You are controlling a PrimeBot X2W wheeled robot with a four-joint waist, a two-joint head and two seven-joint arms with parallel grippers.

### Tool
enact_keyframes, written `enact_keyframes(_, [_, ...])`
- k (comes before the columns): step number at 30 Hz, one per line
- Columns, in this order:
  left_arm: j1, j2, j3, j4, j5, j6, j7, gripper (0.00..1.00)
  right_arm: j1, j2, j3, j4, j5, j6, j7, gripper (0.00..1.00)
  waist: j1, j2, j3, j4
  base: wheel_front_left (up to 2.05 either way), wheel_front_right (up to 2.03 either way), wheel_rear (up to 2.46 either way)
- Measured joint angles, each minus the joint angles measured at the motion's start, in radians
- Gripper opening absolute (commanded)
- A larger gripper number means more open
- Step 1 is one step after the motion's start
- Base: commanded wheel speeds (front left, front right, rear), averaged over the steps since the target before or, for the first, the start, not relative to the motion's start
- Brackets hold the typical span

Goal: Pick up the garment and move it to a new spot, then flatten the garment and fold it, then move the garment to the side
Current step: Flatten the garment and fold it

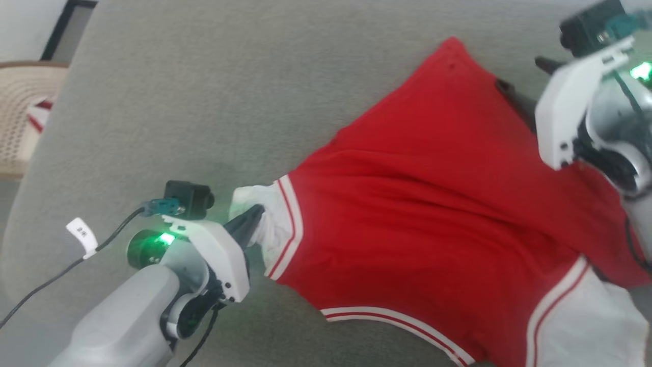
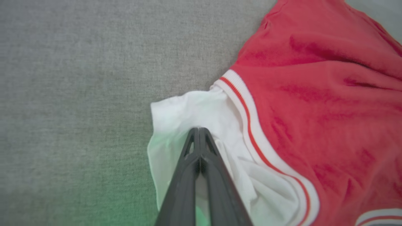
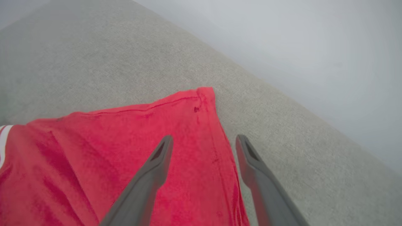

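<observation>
The shirt's red body (image 1: 422, 159) lies spread flat on the surface, so my right gripper should grab the shirt by its hem edge (image 1: 493, 78) next.
The garment (image 1: 438, 204), a red jersey shirt with white sleeves and striped trim, lies spread on the grey fabric surface (image 1: 204, 102), plain red side up. My left gripper (image 1: 257, 210) is shut with its tips pinched on the bunched white sleeve (image 2: 194, 110) at the shirt's left end; creases run out from the tips (image 2: 199, 129). My right gripper (image 1: 517, 71) is open at the shirt's far right edge. In the right wrist view its fingers (image 3: 204, 138) straddle the red hem edge near a corner (image 3: 204, 94), with nothing held between them.
A beige perforated basket (image 1: 15, 97) with a small red-and-white striped cloth (image 1: 38, 114) stands off the surface's left edge. Bare grey surface stretches behind and left of the shirt. The surface's far edge (image 3: 282, 94) runs close behind the right gripper.
</observation>
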Motion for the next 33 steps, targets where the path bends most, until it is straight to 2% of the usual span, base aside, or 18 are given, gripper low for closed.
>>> enact_keyframes(4, [-0.025,-0.03,-0.013,0.02,0.006,-0.018,-0.001,0.0,-0.136,0.009,0.094,0.182,0.0,0.0,-0.042,1.0,0.0,0.0,0.02,0.045,0.0,0.0,0.0])
enact_keyframes(9, [-0.062,-0.079,-0.034,0.052,0.012,-0.047,-0.002,0.0,-0.267,0.008,0.197,0.403,0.017,0.0,-0.034,1.0,0.0,0.0,0.046,0.105,0.0,0.0,0.0])
enact_keyframes(12, [-0.073,-0.1,-0.042,0.068,0.016,-0.059,-0.005,0.0,-0.31,0.007,0.228,0.476,0.023,0.0,-0.03,1.0,0.0,0.0,0.055,0.13,0.0,0.0,0.0])
enact_keyframes(13, [-0.086,-0.121,-0.049,0.083,0.016,-0.072,-0.007,0.0,-0.346,0.005,0.261,0.544,0.028,0.0,-0.03,1.0,0.0,0.0,0.065,0.155,0.0,0.0,0.0])
enact_keyframes(19, [-0.119,-0.17,-0.064,0.133,0.02,-0.106,-0.024,0.0,-0.426,0.002,0.354,0.7,0.051,0.0,-0.005,1.0,0.0,0.0,0.101,0.215,0.0,0.0,0.0])
enact_keyframes(24, [-0.137,-0.196,-0.071,0.174,0.019,-0.128,-0.037,0.0,-0.473,0.001,0.426,0.753,0.106,0.0,0.063,1.0,0.0,0.0,0.12,0.242,0.0,0.0,0.0])
enact_keyframes(25, [-0.14,-0.199,-0.072,0.182,0.019,-0.131,-0.039,0.0,-0.479,0.0,0.437,0.757,0.128,-0.002,0.085,0.11,0.0,0.0,0.121,0.244,0.0,0.0,0.0])
enact_keyframes(26, [-0.142,-0.201,-0.072,0.19,0.017,-0.136,-0.041,0.0,-0.485,-0.002,0.453,0.755,0.143,-0.003,0.103,0.0,0.0,0.0001,0.12,0.243,0.0,0.0,0.0])
enact_keyframes(29, [-0.147,-0.205,-0.069,0.214,0.011,-0.145,-0.042,0.0,-0.489,-0.011,0.483,0.747,0.181,-0.001,0.112,0.0,0.0,0.0001,0.116,0.238,0.0,0.0,0.0])
enact_keyframes(33, [-0.169,-0.184,-0.06,0.236,-0.001,-0.153,-0.03,0.0,-0.489,-0.009,0.493,0.765,0.209,0.001,0.052,0.0,0.0,0.0,0.099,0.221,0.0,0.0,0.0])
